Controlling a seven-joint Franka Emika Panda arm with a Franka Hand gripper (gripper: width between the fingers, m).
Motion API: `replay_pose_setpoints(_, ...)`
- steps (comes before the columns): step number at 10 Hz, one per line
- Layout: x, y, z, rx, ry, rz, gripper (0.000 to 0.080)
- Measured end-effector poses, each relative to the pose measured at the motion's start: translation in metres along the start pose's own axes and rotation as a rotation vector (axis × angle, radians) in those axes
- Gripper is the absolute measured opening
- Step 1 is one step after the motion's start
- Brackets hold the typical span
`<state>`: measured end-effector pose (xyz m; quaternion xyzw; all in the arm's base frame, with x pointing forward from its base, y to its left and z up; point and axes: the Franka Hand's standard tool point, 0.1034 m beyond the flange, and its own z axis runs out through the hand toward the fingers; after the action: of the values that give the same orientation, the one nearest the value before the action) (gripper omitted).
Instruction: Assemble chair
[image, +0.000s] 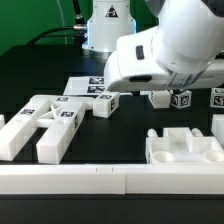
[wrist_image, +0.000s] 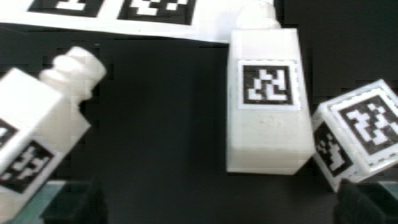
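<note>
My gripper moves toward the white bar's near end, before closing on the bar, since that end is ahead of my fingers in the wrist view.
In the wrist view a white bar (wrist_image: 263, 100) with a square tag lies on the black table just ahead of my gripper (wrist_image: 214, 212). A second white piece with a threaded end (wrist_image: 54, 105) lies tilted to one side of it. A tagged white block (wrist_image: 365, 125) lies on the other side. My fingertips (wrist_image: 63, 205) show only at the frame's corners, far apart with nothing between them. In the exterior view the arm's hand (image: 150, 60) hangs over the bar (image: 108, 103) and hides the fingers. More chair pieces (image: 50, 122) lie crossed at the exterior view's left.
The marker board (image: 88, 87) lies behind the bar and also shows in the wrist view (wrist_image: 125, 12). A slotted white panel (image: 185, 148) sits at the exterior view's right front. Small tagged cubes (image: 182, 99) stand behind it. A long white rail (image: 110, 180) runs along the front.
</note>
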<state>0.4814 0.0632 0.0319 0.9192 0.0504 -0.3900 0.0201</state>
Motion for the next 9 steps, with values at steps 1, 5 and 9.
replay_pose_setpoints(1,0.001,-0.002,0.001,-0.003,0.007,-0.004,0.0649)
replay_pose_setpoints(5,0.002,-0.001,0.002,-0.001,0.005,-0.007,0.0649)
replay_pose_setpoints(9,0.002,-0.01,0.021,-0.007,-0.003,-0.021,0.0649)
